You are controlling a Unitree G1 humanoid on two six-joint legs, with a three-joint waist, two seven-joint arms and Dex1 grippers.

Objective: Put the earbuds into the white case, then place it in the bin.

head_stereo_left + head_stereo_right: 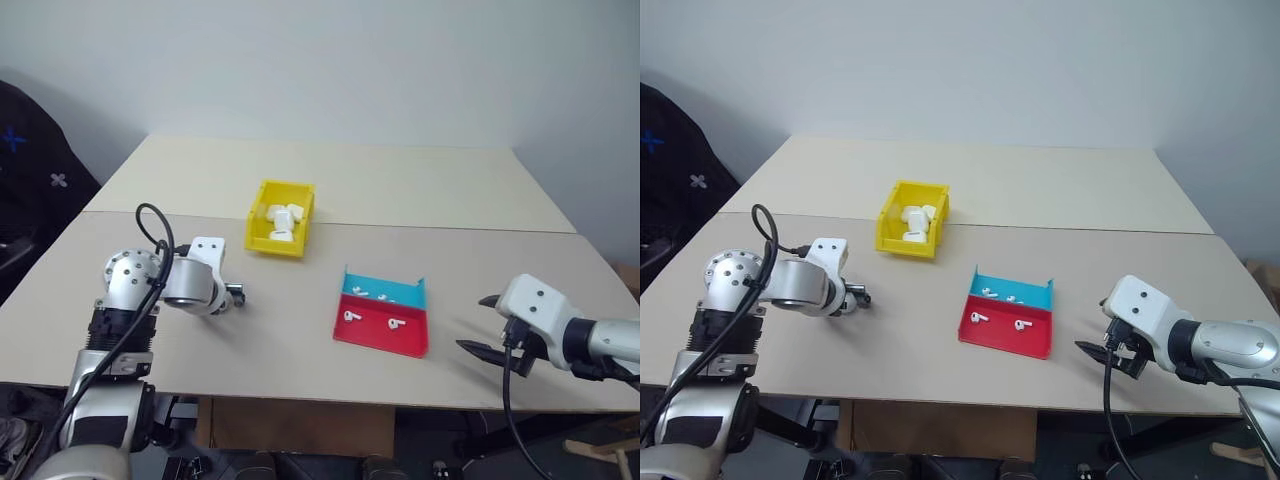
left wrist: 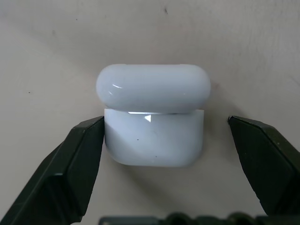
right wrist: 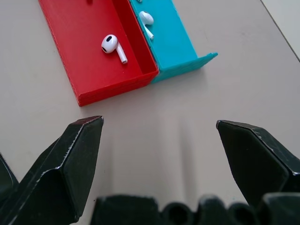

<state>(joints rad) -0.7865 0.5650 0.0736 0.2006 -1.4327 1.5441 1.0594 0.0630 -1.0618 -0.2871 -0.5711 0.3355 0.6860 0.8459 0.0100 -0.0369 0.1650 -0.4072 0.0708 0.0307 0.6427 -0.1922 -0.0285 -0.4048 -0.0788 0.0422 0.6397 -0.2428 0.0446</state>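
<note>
Both fingers of my left gripper stand beside the case's body in the left wrist view, so it is time to close on the white case's body (image 2: 153, 138) now.
The white case (image 2: 153, 140) rests on the table between the fingers of my left gripper (image 2: 166, 122), its lid sitting over its body. That gripper is open: one finger (image 2: 84, 154) touches the case's side, the other stands apart from it. In the eye views my left gripper (image 1: 235, 293) is low over the table, left of the tray. Several earbuds (image 1: 351, 316) lie in the red-and-blue tray (image 1: 383, 345); two earbuds are in the red half. The yellow bin (image 1: 272, 247) stands behind. My right gripper (image 1: 487, 325) hovers open, right of the tray.
Several white cases (image 1: 282, 220) lie inside the bin. Two beige tabletops meet along a seam (image 1: 450, 228) that runs under the bin. The table's front edge (image 1: 300, 392) runs just below both grippers. A dark object (image 1: 30, 150) stands off the table at the far left.
</note>
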